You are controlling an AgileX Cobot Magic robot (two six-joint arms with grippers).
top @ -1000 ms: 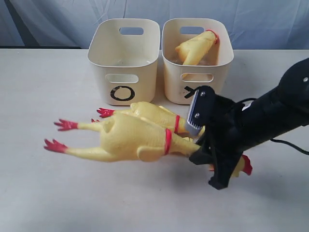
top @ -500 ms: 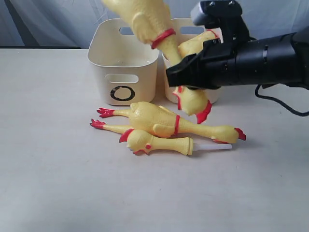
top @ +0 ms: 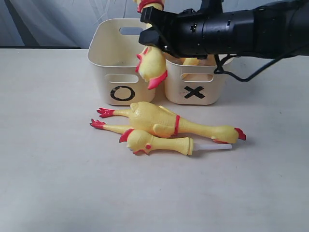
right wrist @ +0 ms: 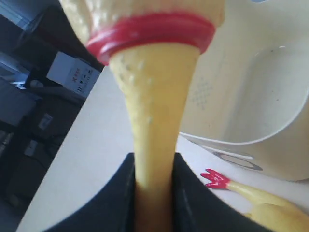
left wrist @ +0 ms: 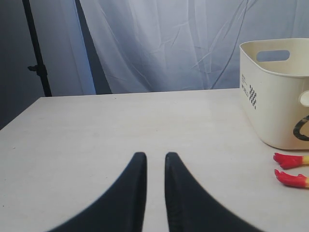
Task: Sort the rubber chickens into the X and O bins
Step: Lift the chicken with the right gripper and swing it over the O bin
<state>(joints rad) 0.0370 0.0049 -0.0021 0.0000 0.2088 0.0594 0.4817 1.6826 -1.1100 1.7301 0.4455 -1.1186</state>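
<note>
The chicken's red-combed head [top: 153,72] is hanging outside the near corner of the O bin, so the chicken would miss if I opened now. My right gripper needs to move it about 6 cm across, over the O bin, and lower it about 3 cm before letting go.
My right gripper [top: 150,30] reaches in from the right and is shut on the neck of a yellow rubber chicken [top: 152,66]. Its red-combed head hangs outside the near right corner of the O bin [top: 123,65], and its body rises out of the top of the view. In the right wrist view the neck [right wrist: 159,121] runs between the fingers below the red ring. The X bin [top: 195,84] stands to the right; yellow of another chicken [top: 190,61] shows inside it. A large chicken [top: 164,121] and a smaller one [top: 157,143] lie in front. My left gripper [left wrist: 155,157] is narrowly open and holds nothing.
The left wrist view shows the O bin's side [left wrist: 280,92] and two red chicken feet [left wrist: 288,169] on the pale table. A white curtain hangs behind the bins. A black cable [top: 241,75] trails from the right arm over the X bin.
The right gripper has carried the held chicken up off the table, then left from in front of the X bin to the O bin. The X mark now shows. The lying chickens stay put.
</note>
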